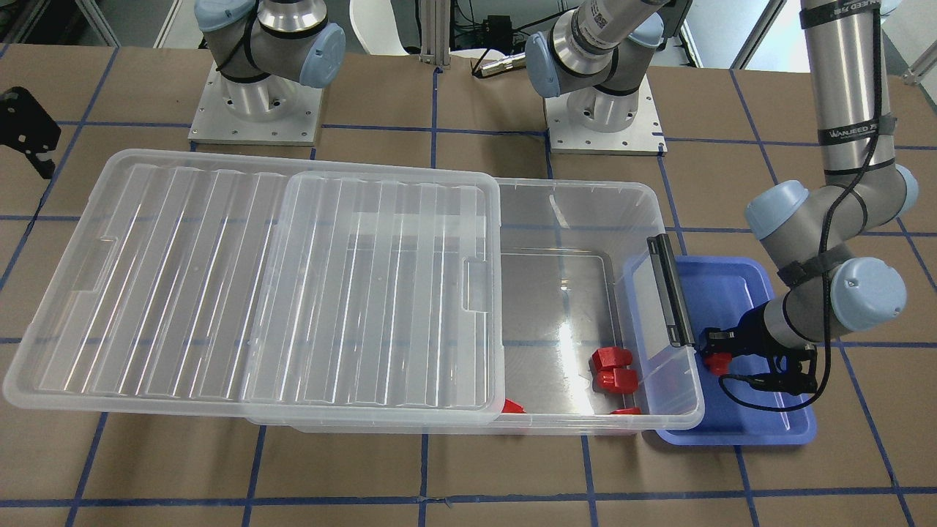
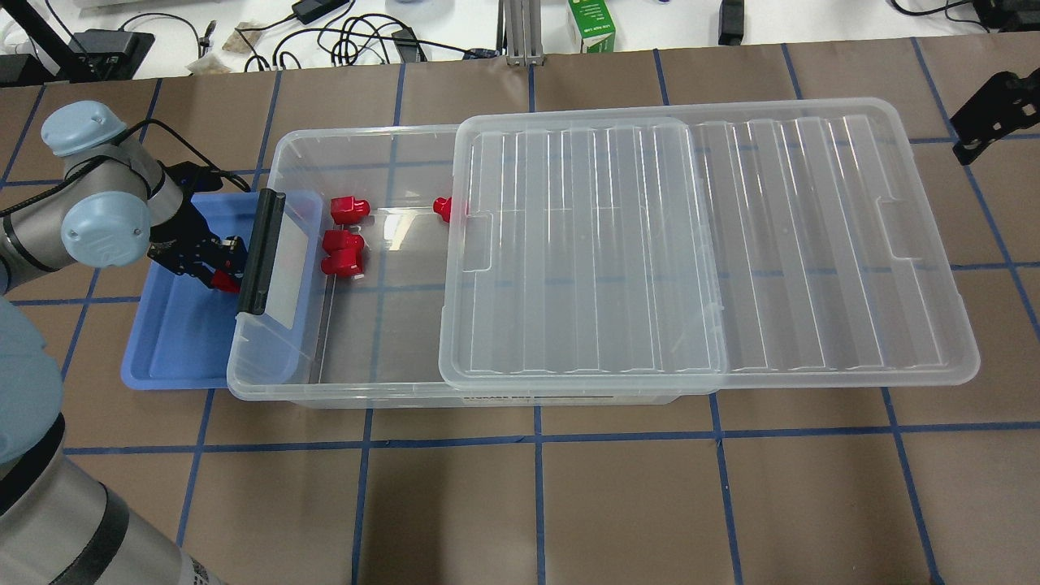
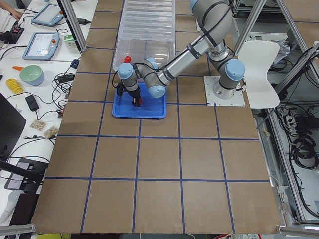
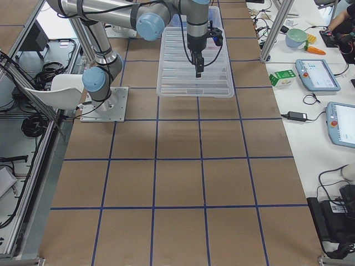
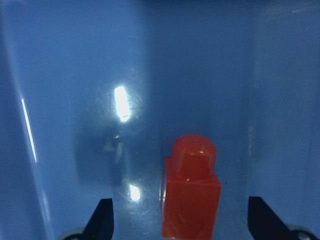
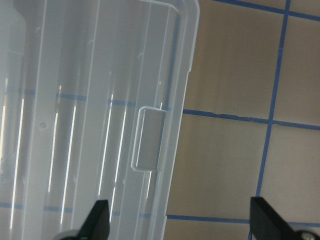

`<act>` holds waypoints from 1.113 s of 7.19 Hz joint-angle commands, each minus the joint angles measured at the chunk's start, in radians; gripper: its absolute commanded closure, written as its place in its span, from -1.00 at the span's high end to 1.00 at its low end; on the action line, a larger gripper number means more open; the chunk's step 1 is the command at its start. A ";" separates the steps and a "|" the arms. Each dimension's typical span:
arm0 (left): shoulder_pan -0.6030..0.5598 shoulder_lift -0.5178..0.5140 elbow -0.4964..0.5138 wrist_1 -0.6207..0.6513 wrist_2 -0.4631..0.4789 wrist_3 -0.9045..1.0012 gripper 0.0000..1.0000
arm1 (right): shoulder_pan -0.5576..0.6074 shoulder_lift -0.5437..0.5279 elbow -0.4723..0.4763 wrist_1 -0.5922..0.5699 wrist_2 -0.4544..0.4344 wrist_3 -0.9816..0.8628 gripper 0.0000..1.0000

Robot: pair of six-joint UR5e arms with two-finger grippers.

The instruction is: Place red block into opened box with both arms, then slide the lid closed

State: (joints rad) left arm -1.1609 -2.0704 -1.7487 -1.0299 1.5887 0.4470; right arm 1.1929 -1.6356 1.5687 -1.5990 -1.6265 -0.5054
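Observation:
I need to put the red block into the opened box point(image 1: 562, 298), so next I should grab it with my left gripper by its square body point(image 1: 717, 364).
A red block point(image 5: 191, 197) stands on the floor of the blue tray point(image 2: 179, 349), between the wide-apart fingertips point(image 5: 102, 220) of my left gripper point(image 2: 218, 272), which is open and low in the tray. The clear box point(image 2: 268, 370) lies beside the tray, its black bar point(image 2: 262, 252) on the tray side. Several more red blocks point(image 2: 345, 244) lie in its uncovered end. The ribbed lid point(image 2: 707, 244) covers the rest and overhangs the far end. My right gripper point(image 6: 182, 220) hangs open above the lid's outer short edge, over its notch point(image 6: 147, 137).
Cables and a green carton point(image 2: 591, 24) lie on the white bench behind the table. Both arm bases point(image 1: 256, 110) are bolted just behind the box.

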 commanded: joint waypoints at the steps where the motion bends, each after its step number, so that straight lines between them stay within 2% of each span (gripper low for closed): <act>1: 0.000 0.021 0.038 -0.002 0.007 0.009 -1.00 | 0.084 -0.009 -0.004 0.021 0.060 0.176 1.00; 2: -0.008 0.038 0.076 -0.024 0.008 0.009 -1.00 | 0.178 0.002 -0.004 0.014 0.066 0.326 1.00; 4: -0.014 0.120 0.202 -0.227 0.007 -0.001 -1.00 | 0.350 0.046 -0.013 -0.010 0.073 0.575 1.00; 6: -0.020 0.203 0.320 -0.417 -0.001 -0.007 -1.00 | 0.376 0.071 -0.053 -0.002 0.062 0.601 1.00; 7: -0.063 0.235 0.348 -0.490 -0.001 -0.072 -1.00 | 0.376 0.071 -0.047 -0.002 0.059 0.594 1.00; 8: -0.133 0.262 0.342 -0.504 -0.003 -0.174 -1.00 | 0.376 0.065 -0.042 -0.001 0.059 0.594 1.00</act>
State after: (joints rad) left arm -1.2267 -1.8448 -1.4192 -1.4857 1.5881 0.3708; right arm 1.5671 -1.5678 1.5236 -1.6015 -1.5664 0.0881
